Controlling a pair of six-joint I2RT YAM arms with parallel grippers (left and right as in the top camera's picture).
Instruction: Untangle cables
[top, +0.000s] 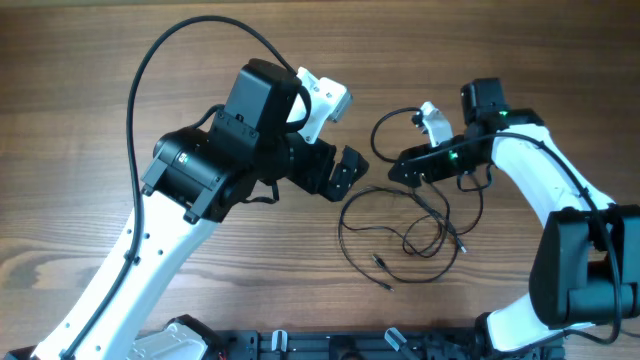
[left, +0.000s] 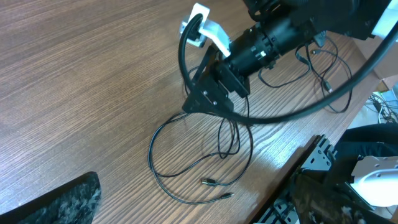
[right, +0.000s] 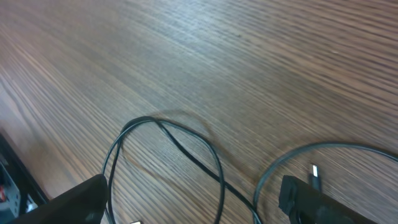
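Next, my right gripper grabs one upper piece of cable along its loop (top: 384, 188) (right: 221, 176) rather than at the plugs, leaving the cable piece's ends free to untangle.
The cables (top: 400, 222) are thin black wires lying in loose overlapping loops on the wooden table, right of centre. Two small plugs lie at the near end (top: 384, 275), and a further loop (top: 384, 128) curls behind the right gripper. My left gripper (top: 345, 175) hangs open just left of the tangle and holds nothing; in its wrist view the loops (left: 186, 163) and plugs (left: 210, 182) lie ahead of it. My right gripper (top: 398, 168) is low over the upper strands with its jaws wide apart. Wire loops (right: 169, 134) run between its fingers (right: 74, 202), and a silver-tipped plug (right: 315, 171) lies by the right finger.
A thick black arm cable (top: 180, 50) arches over the left arm. The table's front edge (left: 292, 168) with a black rail (top: 300, 345) runs close to the near plugs. Bare wood (top: 80, 120) spreads to the left and behind.
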